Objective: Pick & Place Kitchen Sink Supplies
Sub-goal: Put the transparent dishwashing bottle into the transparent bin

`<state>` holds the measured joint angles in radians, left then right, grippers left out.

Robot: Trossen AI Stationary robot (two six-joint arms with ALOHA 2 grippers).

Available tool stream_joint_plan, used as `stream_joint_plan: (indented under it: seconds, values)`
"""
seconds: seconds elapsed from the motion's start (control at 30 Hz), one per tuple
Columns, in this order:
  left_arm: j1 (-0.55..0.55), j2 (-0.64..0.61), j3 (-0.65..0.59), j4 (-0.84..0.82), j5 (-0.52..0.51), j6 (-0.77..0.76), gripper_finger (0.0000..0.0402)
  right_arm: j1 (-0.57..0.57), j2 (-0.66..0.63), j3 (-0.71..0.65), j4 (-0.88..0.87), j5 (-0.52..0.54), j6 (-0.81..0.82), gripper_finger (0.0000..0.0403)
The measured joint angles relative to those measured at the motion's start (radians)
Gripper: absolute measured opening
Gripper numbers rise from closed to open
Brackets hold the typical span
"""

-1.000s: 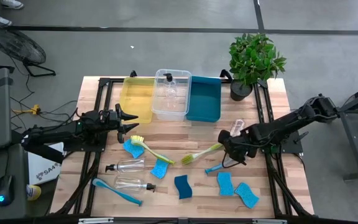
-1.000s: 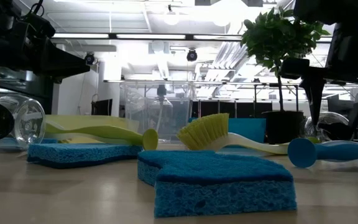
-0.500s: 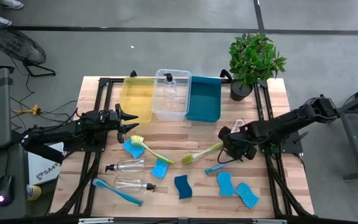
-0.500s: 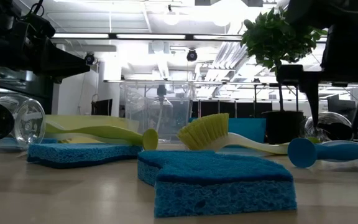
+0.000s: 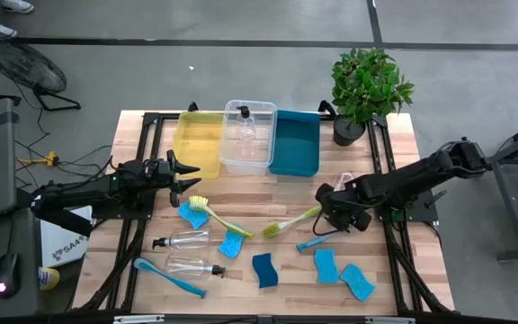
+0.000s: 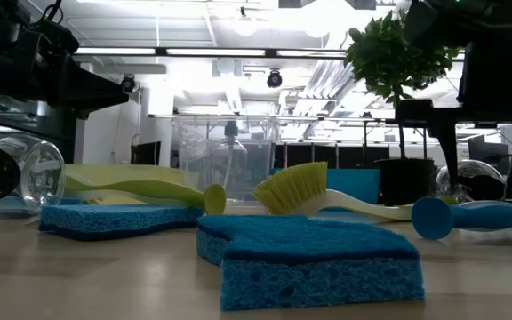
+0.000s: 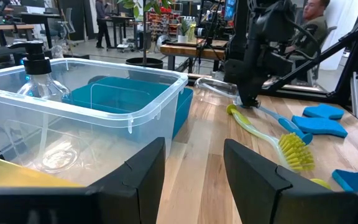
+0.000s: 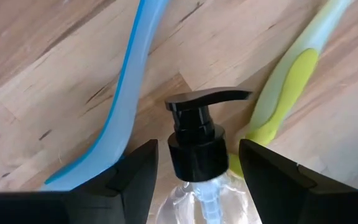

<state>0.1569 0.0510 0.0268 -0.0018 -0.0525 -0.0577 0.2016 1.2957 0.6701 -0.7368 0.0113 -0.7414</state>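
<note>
I can close my right gripper on the clear bottle's pump now. Its fingers reach down on both sides of the black collar (image 8: pixel 197 154).
My right gripper (image 8: pixel 197 163) (image 5: pixel 334 213) is open and points down at a clear pump bottle (image 5: pixel 343 184) lying on the table's right half. Its fingers stand on either side of the bottle's black pump top (image 8: pixel 199 134) without touching it. A blue brush handle (image 8: pixel 126 93) and a yellow-green brush handle (image 8: pixel 284 87) lie on either side of the pump. My left gripper (image 5: pixel 190 175) (image 7: pixel 194 168) is open and hovers near the yellow bin. Blue sponges (image 5: pixel 264 269), two more bottles (image 5: pixel 187 240) and other brushes (image 5: pixel 218 216) lie on the table.
The yellow bin (image 5: pixel 198 144), the clear bin (image 5: pixel 261 160) with a pump bottle (image 5: pixel 244 126) in it, and the teal bin (image 5: pixel 296 144) stand in a row at the far edge. A potted plant (image 5: pixel 367 85) is at the far right corner. A person shows behind the table in the left wrist view.
My right gripper has shifted a little toward the far edge, over the lying bottle, and has come down slightly, its fingers still apart. Nothing on the table has moved.
</note>
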Motion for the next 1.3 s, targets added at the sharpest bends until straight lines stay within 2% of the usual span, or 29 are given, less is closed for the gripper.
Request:
stream_joint_plan:
  seconds: [0.4, 0.93, 1.1, 1.3]
  values:
    - [0.0, 0.0, 0.0, 0.0, 0.0, 0.0, 0.016, 0.001, 0.035, 0.0, 0.003, 0.032, -0.007, 0.0212]
    - [0.0, 0.0, 0.0, 0.0, 0.0, 0.0, 0.016, 0.001, 0.035, 0.0, -0.006, 0.065, 0.001, 0.0139]
    - [0.0, 0.0, 0.0, 0.0, 0.0, 0.0, 0.016, 0.001, 0.035, 0.0, -0.006, 0.072, 0.002, 0.0136]
    - [0.0, 0.0, 0.0, 0.0, 0.0, 0.0, 0.016, 0.002, 0.035, 0.012, -0.008, 0.13, 0.049, 0.0135]
